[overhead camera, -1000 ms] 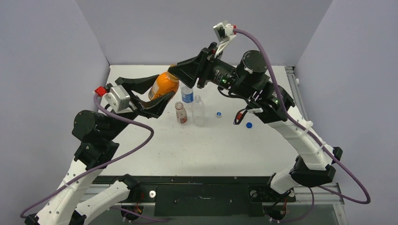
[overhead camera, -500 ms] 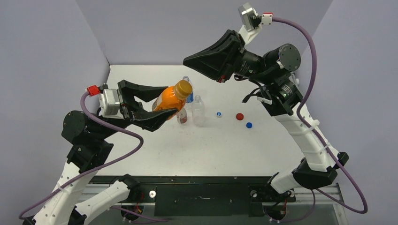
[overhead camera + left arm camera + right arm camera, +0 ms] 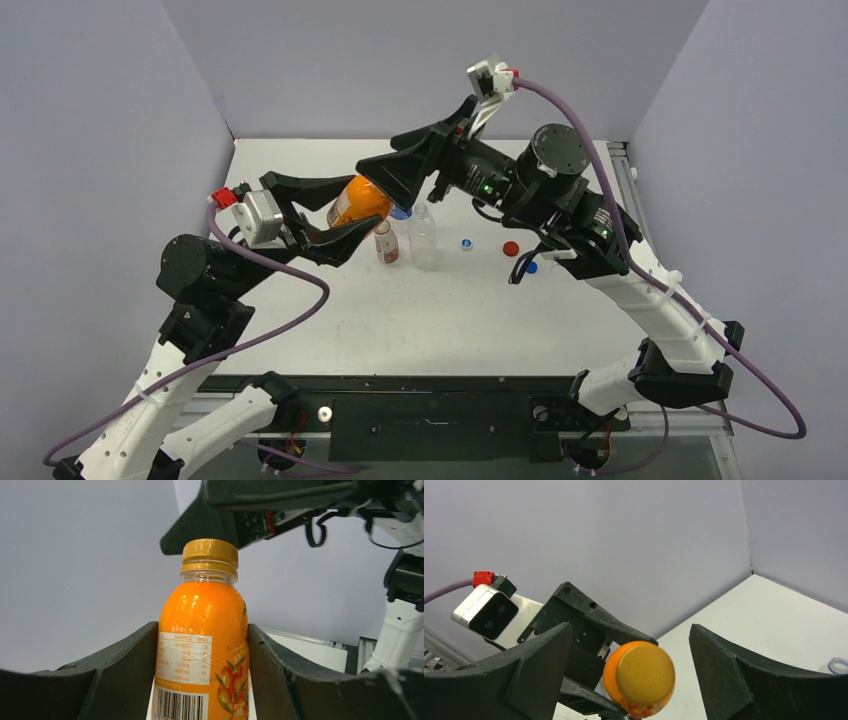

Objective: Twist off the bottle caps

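My right gripper grabs the orange cap by its opposite sides next, facing the cap's top end-on, to unscrew it from the bottle's neck.
My left gripper is shut on the squat orange bottle and holds it tilted above the table, its neck toward the right arm. The orange cap sits on the bottle's neck. My right gripper is open, one finger on each side of the cap, apart from it. In the top view the right gripper hides the cap. On the table lie a white cap, a red cap and a blue cap.
Three uncapped bottles stand mid-table below the held one: a short one with a reddish label, a clear unlabelled one and a blue-labelled one, partly hidden. Grey walls enclose the table on the left, back and right.
The right gripper, raised and shut half a second ago, has come back down to the orange cap and opened. The left gripper has swung the bottle back toward it.
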Controlling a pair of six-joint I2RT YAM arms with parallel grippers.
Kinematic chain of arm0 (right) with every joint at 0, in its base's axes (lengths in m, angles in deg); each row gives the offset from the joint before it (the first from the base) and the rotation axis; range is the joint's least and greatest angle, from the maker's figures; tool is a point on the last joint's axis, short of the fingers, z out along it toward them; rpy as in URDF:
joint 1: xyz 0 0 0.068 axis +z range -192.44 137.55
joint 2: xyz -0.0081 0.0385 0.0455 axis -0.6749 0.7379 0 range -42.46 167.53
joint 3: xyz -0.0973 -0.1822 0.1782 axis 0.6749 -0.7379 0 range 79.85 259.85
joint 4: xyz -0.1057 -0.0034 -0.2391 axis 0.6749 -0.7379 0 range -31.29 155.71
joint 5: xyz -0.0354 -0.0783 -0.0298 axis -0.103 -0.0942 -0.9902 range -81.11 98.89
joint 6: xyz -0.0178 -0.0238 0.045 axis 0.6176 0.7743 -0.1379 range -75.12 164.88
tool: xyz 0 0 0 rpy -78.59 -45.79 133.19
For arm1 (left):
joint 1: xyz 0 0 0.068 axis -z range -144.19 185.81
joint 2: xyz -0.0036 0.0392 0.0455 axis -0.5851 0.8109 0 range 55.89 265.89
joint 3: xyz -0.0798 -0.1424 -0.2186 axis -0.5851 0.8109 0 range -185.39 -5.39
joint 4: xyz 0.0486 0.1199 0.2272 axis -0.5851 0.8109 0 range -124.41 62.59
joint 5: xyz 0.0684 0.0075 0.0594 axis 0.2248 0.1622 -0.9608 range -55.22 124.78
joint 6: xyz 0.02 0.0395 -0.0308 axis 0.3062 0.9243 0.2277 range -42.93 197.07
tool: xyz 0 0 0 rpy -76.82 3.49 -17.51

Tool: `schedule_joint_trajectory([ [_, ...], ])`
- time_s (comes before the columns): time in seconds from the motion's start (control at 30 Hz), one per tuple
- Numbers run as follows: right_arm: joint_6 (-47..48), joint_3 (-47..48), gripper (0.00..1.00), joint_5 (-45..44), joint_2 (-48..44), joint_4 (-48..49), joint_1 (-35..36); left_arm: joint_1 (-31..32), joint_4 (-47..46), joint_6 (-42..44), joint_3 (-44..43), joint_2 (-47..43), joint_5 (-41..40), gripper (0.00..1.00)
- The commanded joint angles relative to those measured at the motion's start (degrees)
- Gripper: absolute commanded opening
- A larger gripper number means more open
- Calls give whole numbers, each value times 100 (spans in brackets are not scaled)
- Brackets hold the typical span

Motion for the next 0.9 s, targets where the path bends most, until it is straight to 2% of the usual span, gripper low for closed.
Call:
schedule_joint_trajectory([
  [0.0, 220, 90, 82, -1805, -157, -521, 400, 13, -523, 396, 49, -59, -519, 0],
  [0.13, 91, -140, 83, -2254, -194, -452, 511, 13, -563, 624, 97, -66, -676, 0],
  [0.3, -42, -295, 68, -2206, -199, -128, 532, 13, -540, 720, 124, -72, -682, 0],
  [0.53, -159, 328, 68, -1857, 255, -269, 586, 13, -555, 745, 127, -53, -663, 0],
  [0.77, -237, 563, 67, -1683, 460, -389, 636, 21, -558, 797, 135, -43, -728, 0],
  [0.87, -219, 659, 60, -1625, 551, -483, 667, 17, -577, 806, 141, -40, -768, 0],
])
